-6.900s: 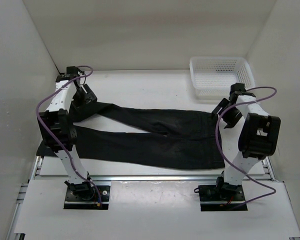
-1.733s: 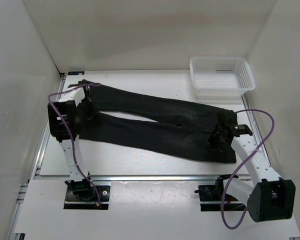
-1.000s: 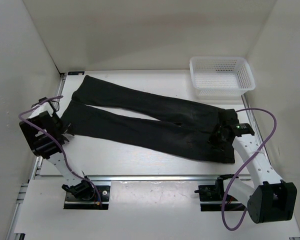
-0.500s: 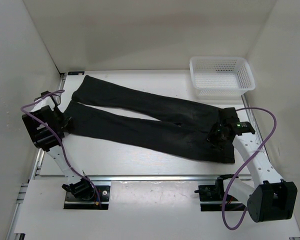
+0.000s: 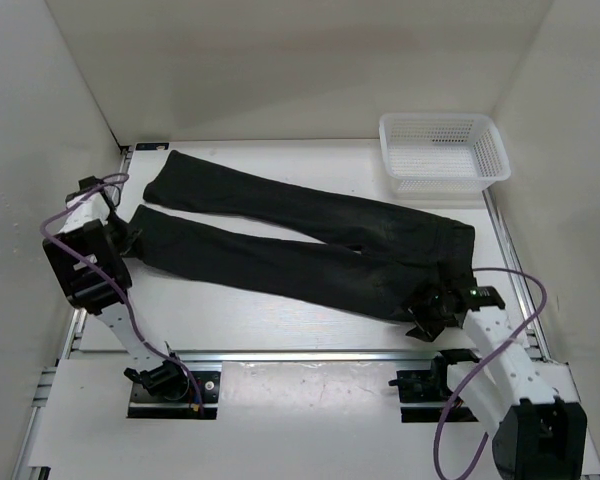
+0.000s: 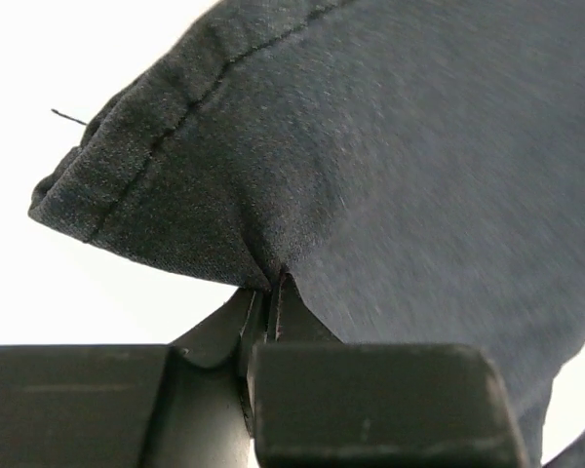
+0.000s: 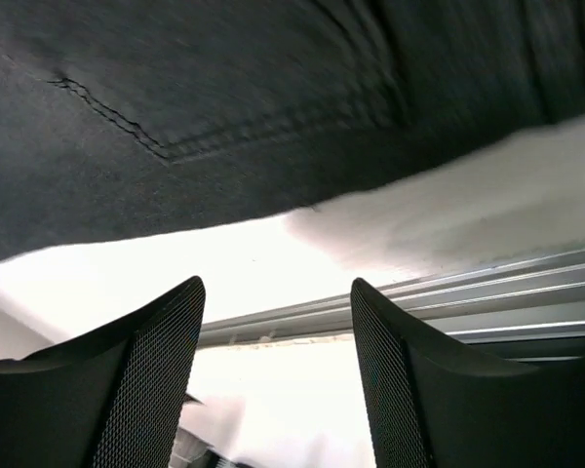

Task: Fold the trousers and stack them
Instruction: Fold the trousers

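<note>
My right gripper should next grab the trousers' near edge (image 5: 411, 316) (image 7: 298, 203) beside the waistband, opposite the pinched hem, to fold the near leg over.
The black trousers (image 5: 310, 245) lie spread flat across the table, legs running to the left and waistband at the right. My left gripper (image 5: 130, 238) sits at the hem of the near leg. In the left wrist view its jaws (image 6: 273, 292) are shut, pinching a fold of the dark fabric (image 6: 370, 146) just behind the stitched hem. My right gripper (image 5: 423, 318) hovers off the near corner of the waistband. It is open with nothing between its mesh-faced fingers (image 7: 151, 370), and the trousers' edge (image 7: 224, 97) lies beyond them.
A white mesh basket (image 5: 442, 150) stands at the back right corner. An aluminium rail (image 5: 310, 355) runs along the table's near edge, just below the right gripper. White walls close in on the left, back and right.
The left gripper has moved onto the near leg's hem and closed on it. The right gripper has opened and pulled back from the waistband toward the near edge.
</note>
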Tool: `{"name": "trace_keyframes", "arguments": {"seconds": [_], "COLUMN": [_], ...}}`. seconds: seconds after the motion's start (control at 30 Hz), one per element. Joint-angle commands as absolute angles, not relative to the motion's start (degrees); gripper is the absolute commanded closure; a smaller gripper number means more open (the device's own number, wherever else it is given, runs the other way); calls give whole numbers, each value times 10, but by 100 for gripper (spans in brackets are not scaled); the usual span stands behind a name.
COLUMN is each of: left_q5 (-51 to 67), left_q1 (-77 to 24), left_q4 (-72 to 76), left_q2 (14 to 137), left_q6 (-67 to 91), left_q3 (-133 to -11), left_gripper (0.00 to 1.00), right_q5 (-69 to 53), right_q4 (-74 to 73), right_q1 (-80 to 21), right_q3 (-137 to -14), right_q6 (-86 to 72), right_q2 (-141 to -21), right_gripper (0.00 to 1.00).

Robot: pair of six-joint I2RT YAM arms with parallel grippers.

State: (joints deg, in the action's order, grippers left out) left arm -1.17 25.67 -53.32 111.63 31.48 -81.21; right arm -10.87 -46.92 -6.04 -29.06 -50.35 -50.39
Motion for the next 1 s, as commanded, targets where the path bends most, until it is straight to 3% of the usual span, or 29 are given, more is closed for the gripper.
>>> {"name": "trace_keyframes", "arguments": {"seconds": [0.0, 0.23, 0.3, 0.5, 0.67, 0.97], "left_q5": [-25, -32, -32, -32, -37, -47], "left_q1": [244, 217, 217, 217, 217, 217], "left_q4": [-526, -532, -537, -550, -567, -588], "left_q2": [1026, 1013, 1008, 1008, 1002, 997], "left_q6": [313, 318, 323, 329, 329, 329], "left_q3": [-805, -810, -816, -835, -853, -878], "left_gripper": [90, 90, 90, 90, 90, 90], "right_q5": [-128, -34, 17, 57, 136, 186], "right_q4": [-455, -492, -480, -463, -443, -431], "right_q1": [-59, -59, -59, -59, -59, -59], "right_q3": [-263, -264, -271, -283, -278, -290], "right_q6": [-593, -650, -663, -673, -694, -689], "right_q2": [-434, -420, -440, -533, -539, -527], "right_gripper": [33, 36, 41, 41, 55, 44]}}
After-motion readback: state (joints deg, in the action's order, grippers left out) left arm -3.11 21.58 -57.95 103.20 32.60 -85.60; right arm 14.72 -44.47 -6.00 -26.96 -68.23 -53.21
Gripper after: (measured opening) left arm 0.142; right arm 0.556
